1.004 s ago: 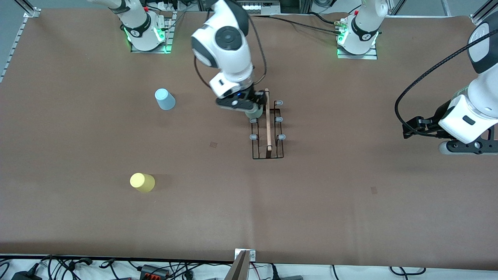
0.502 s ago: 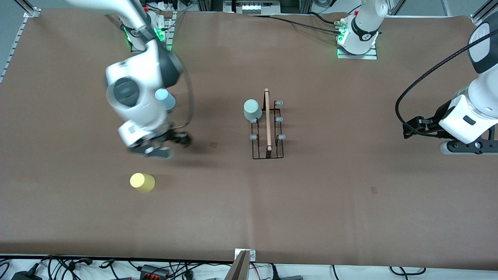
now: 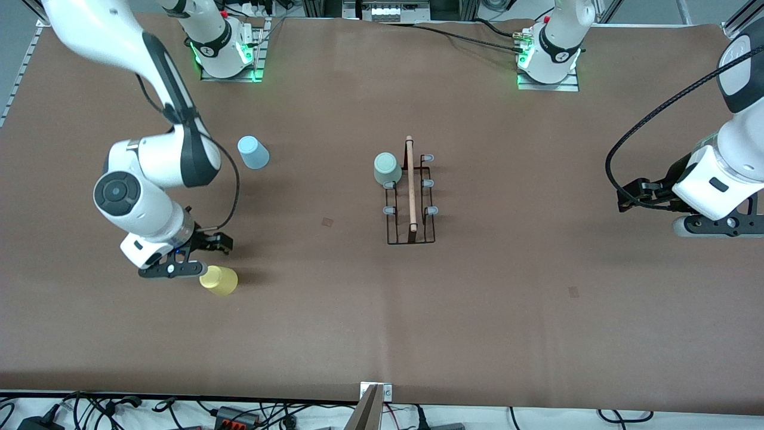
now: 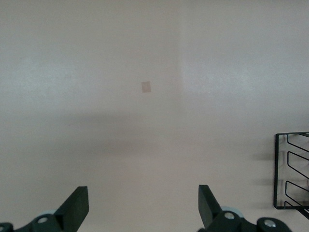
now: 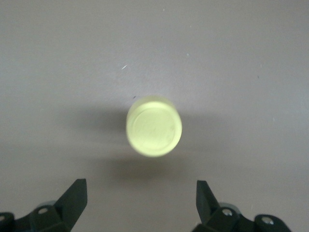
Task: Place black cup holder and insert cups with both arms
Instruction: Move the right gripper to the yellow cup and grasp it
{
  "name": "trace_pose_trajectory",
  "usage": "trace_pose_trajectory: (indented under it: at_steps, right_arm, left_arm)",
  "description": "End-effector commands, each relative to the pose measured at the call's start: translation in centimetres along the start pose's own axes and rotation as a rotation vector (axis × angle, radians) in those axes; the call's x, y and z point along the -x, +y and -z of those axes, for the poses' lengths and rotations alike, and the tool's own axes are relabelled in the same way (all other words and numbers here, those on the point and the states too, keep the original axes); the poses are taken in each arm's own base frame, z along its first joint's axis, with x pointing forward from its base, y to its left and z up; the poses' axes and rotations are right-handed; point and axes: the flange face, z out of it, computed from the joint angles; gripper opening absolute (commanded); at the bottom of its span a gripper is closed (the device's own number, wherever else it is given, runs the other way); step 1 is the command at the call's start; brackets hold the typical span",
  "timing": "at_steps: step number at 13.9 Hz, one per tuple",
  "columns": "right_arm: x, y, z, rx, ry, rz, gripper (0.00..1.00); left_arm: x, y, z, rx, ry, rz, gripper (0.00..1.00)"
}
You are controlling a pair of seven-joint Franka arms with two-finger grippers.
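Observation:
The right gripper grabs the yellow cup by its body (image 3: 219, 280) next, to insert the cup into the black cup holder (image 3: 410, 224).
The black cup holder (image 3: 410, 224) stands mid-table with its wooden rod (image 3: 410, 182) on top. The grey-green cup (image 3: 387, 169) sits upside down on a peg, on the side toward the right arm's end. The light blue cup (image 3: 253, 152) and the yellow cup (image 3: 219, 280) stand upside down on the table toward the right arm's end. My right gripper (image 3: 194, 257) is open and empty, above the yellow cup. In the right wrist view the yellow cup (image 5: 154, 126) lies ahead of the open right gripper (image 5: 140, 186). My left gripper (image 3: 632, 196) waits open and empty (image 4: 142, 191).
Two small brown tape squares (image 3: 327, 221) (image 3: 573, 291) lie on the brown table cover. A corner of the holder (image 4: 292, 169) shows in the left wrist view. Both arm bases stand along the table edge farthest from the front camera.
My right gripper let go of the grey-green cup on its peg, swung toward the right arm's end, and is now above the yellow cup. The left arm has not moved.

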Motion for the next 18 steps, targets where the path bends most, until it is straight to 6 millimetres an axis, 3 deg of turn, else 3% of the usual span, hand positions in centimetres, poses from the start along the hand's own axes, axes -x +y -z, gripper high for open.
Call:
trace_pose_trajectory:
  at_steps: [1, 5, 10, 15, 18]
  right_arm:
    - [-0.5, 1.3, -1.9, 0.005, 0.034, 0.051, 1.0]
    - [-1.1, 2.8, -4.3, 0.002, 0.108, 0.037, 1.0]
    - [-1.3, 2.0, -5.4, -0.016, 0.139, 0.02, 1.0]
    - [-1.4, 1.9, -6.6, -0.018, 0.173, 0.027, 1.0]
    - [-1.4, 1.8, -7.0, -0.026, 0.171, 0.018, 1.0]
  left_arm:
    - [0.4, 0.0, 0.6, 0.014, -0.008, -0.009, 1.0]
    - [0.4, 0.1, 0.6, 0.015, -0.01, -0.014, 1.0]
    - [0.6, -1.5, 0.0, 0.072, -0.047, 0.022, 1.0]
    - [2.9, -1.0, 0.0, 0.057, -0.058, 0.029, 1.0]
    - [5.8, -0.5, -1.3, 0.039, 0.009, 0.026, 1.0]
